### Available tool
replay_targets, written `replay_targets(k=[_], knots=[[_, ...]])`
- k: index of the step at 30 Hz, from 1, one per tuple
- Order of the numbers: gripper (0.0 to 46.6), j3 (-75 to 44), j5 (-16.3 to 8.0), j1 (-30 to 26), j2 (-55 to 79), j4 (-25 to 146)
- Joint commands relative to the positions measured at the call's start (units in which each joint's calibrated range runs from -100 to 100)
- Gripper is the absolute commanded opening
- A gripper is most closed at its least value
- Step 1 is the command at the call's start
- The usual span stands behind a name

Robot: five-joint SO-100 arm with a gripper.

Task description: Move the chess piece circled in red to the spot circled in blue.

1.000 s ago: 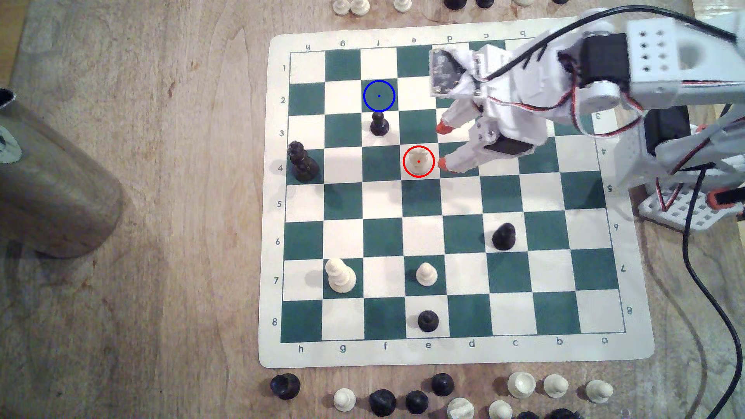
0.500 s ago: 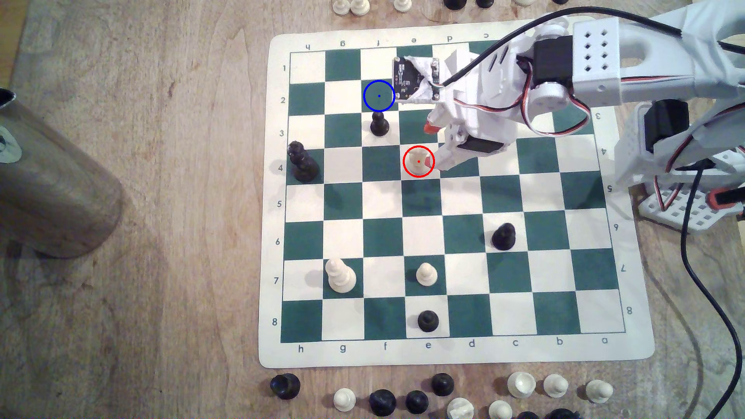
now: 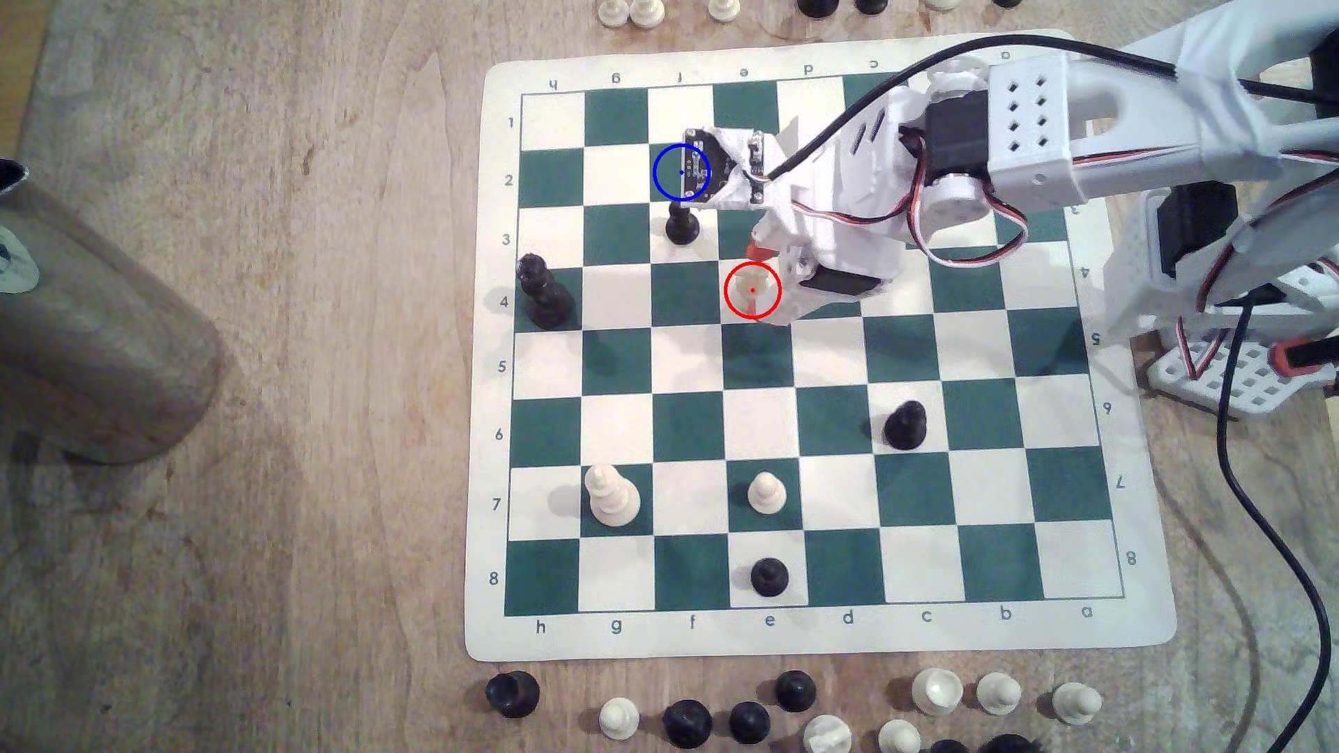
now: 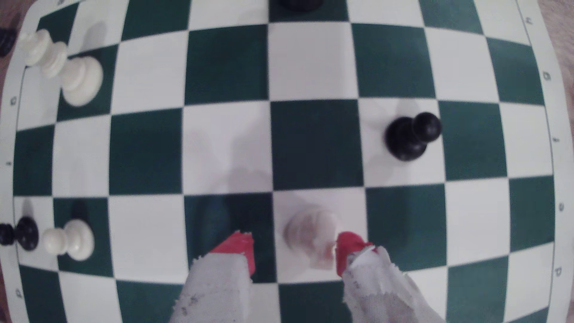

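Next, my gripper takes hold of the white chess piece by its narrow upper part point(image 4: 321, 254) to carry it to the blue-circled spot.
The chess piece, a small cream-white knight point(image 3: 751, 284), stands upright inside the red ring on a white square of the board point(image 3: 833, 637). My gripper point(image 3: 755, 279) is open and straddles it, one red fingertip on each side. In the wrist view the knight point(image 4: 310, 236) sits between the red fingertips point(image 4: 239, 248), close against one and apart from the other; the gripper point(image 4: 295, 250) holds nothing. The spot point(image 3: 665, 177), a dark green square with a blue ring, lies two rows up and one column to the exterior view's left, partly covered by my wrist camera board.
A black pawn point(image 3: 681, 224) stands just below the spot. On the board are also a tall black piece point(image 3: 543, 289), two more black pawns point(image 3: 906, 426) point(image 3: 769, 577), a tall white piece point(image 3: 612, 496) and a white pawn point(image 3: 766, 492). Spare pieces line the table's edges. A cylinder point(image 3: 94, 326) stands far left.
My arm has moved toward the exterior view's left. The open fingers, which were to the right of the knight, now stand on either side of it. The knight has not moved.
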Motion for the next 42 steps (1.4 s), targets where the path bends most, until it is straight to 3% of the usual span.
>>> replay_targets(k=[1,20,28,32,42], knots=[[13.8,-3.9,0.0,0.5,-0.2,-1.2],[12.1,-3.9,0.3,1.1,4.9,-5.3],[6.6,-4.4,0.3,1.1,6.2,-5.9],[0.4,-4.6,0.3,1.0,6.2,-5.9],[0.3,-7.9,-0.2,0.5,1.4,2.0]])
